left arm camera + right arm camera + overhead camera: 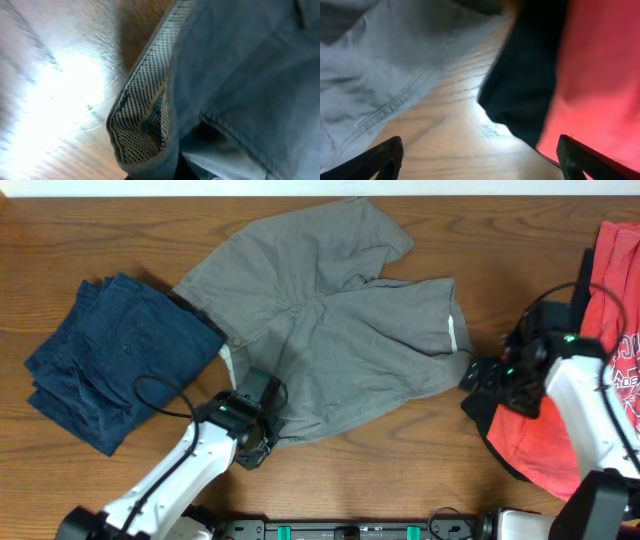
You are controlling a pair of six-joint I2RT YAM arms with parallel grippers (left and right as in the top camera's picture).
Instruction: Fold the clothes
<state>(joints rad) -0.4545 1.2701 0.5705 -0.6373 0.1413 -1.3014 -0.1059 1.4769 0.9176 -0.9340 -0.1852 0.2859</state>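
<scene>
I will grab the grey shorts with my right gripper next, by the hem corner facing the black garment, opposite my left gripper. Then I can fold them over.
The grey shorts point(330, 320) lie spread out in the middle of the table. My left gripper point(272, 428) is at their near-left waistband corner. In the left wrist view the dotted pale waistband lining point(142, 125) bunches into the jaws point(175, 172), which are shut on the cloth. My right gripper point(472, 375) is open and empty just right of the shorts. Its fingers point(480, 146) straddle bare wood between the shorts' hem point(380, 60) and the black garment point(525, 85). The red T-shirt point(610, 290) lies at the right, over the black garment point(497, 442).
The dark navy trousers point(110, 360) lie folded at the left, close to the shorts' waistband. The red T-shirt point(600, 75) fills the right of the right wrist view. Bare wooden table point(400, 470) runs along the front edge.
</scene>
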